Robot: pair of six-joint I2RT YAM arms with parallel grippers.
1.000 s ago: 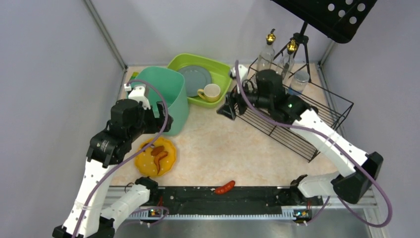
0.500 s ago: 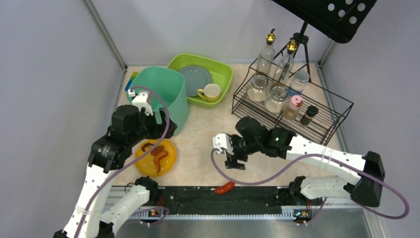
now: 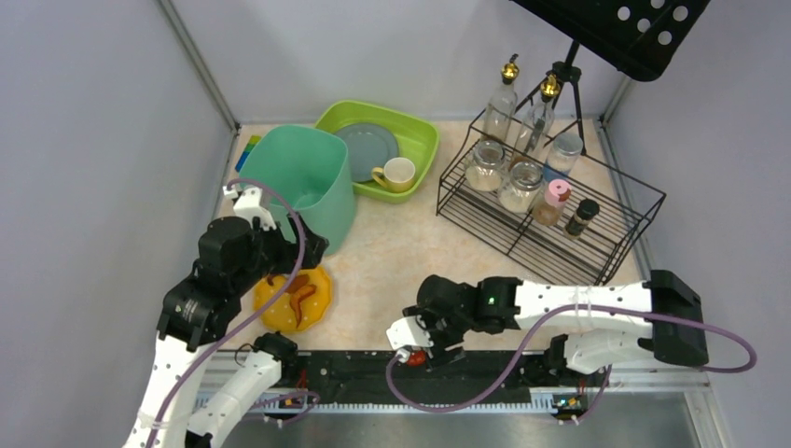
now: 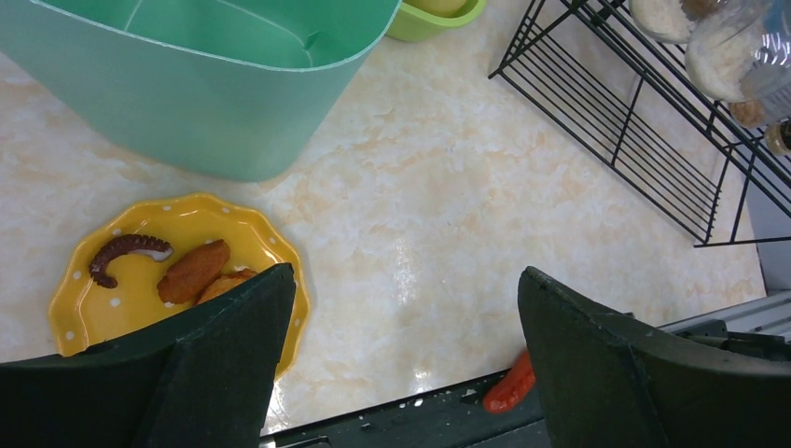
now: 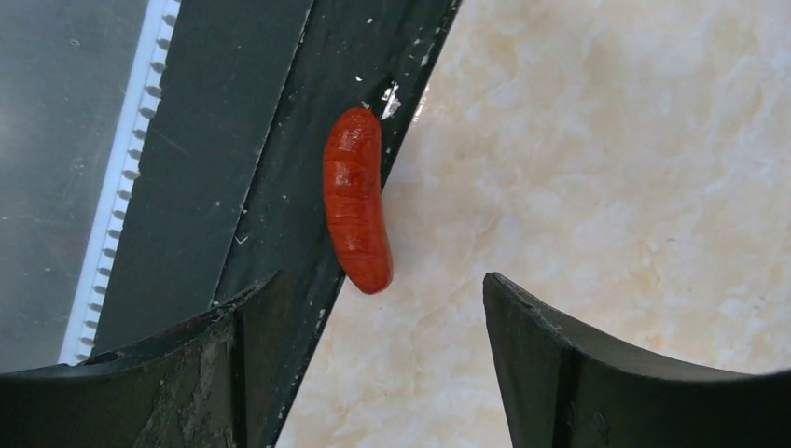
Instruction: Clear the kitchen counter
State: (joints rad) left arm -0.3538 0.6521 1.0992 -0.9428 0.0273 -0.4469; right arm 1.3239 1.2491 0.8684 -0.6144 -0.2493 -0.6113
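My right gripper is to drop the red sausage into the bin, so it should next grab its middle and leave both ends free.
The beige mottled kitchen counter carries a red sausage lying at its front edge, half on the black rail. My right gripper is open and hovers just above the sausage, its jaws to either side of the near end, not touching; in the top view it covers most of the sausage. My left gripper is open and empty above the counter, beside a yellow plate holding an octopus tentacle and fried pieces. The sausage also shows in the left wrist view.
A teal bin stands behind the yellow plate. A green tub at the back holds a grey plate and a yellow mug. A black wire rack with jars and bottles fills the right side.
My right arm has swung from the wire rack down across the counter to the front edge, over the sausage. My left arm has drawn back a little toward the front.
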